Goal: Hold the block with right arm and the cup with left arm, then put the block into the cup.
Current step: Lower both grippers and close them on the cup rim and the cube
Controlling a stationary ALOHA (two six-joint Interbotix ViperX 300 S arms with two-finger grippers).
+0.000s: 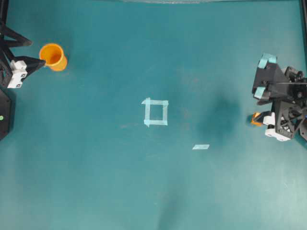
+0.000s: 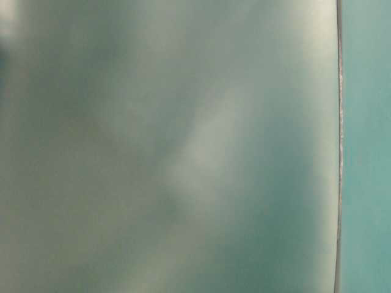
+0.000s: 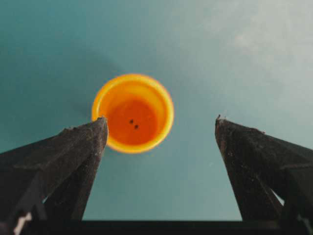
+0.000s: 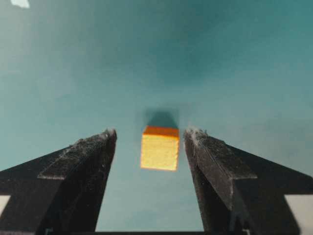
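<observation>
I should next grab the orange cup with my left gripper by its round side (image 1: 58, 63), so the orange cup's opening (image 1: 50, 53) stays free for the block to go in.
The orange cup (image 1: 53, 56) stands upright at the far left of the teal table. My left gripper (image 1: 36, 51) is open just left of it and holds nothing. In the left wrist view the cup (image 3: 133, 113) lies ahead, its rim by my left fingertip (image 3: 98, 126), outside the jaws. The small orange block (image 1: 256, 118) sits at the far right, partly hidden under my right gripper (image 1: 263, 120). In the right wrist view the block (image 4: 160, 148) rests on the table between the open fingers of my right gripper (image 4: 150, 131), with a gap on each side.
A pale tape square (image 1: 156, 112) marks the middle of the table, and a short tape strip (image 1: 201, 146) lies to its lower right. The table-level view is a blur and shows nothing usable.
</observation>
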